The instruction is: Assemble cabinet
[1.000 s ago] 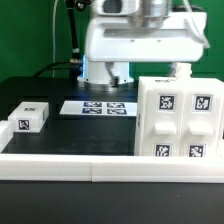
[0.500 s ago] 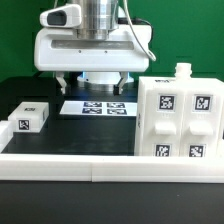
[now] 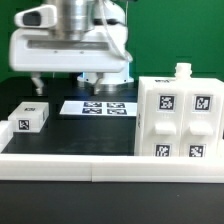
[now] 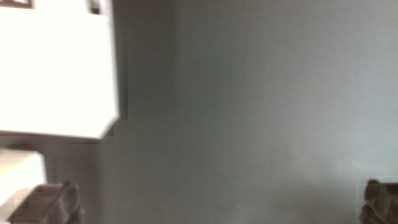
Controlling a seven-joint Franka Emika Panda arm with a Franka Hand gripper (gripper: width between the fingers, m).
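Note:
The gripper grabs the small white tagged panel piece by its opposite sides next, to assemble the cabinet body.
The cabinet body, a large white box with black-and-white tags on its front, stands at the exterior view's right. A small white tagged panel piece lies on the black table at the exterior view's left. My gripper hangs above the table between them, nearer the small piece, apart from both. It is open and empty. In the wrist view the two fingertips stand wide apart around the gripper, with only dark table between them. A blurred white part shows beside them; I cannot tell which part it is.
The marker board lies flat on the table behind the gripper. A long white rail runs along the front edge. The white robot base stands at the back.
The arm has swung steadily toward the exterior view's left, from above the cabinet body to above the table near the small piece. The gripper stays open and empty.

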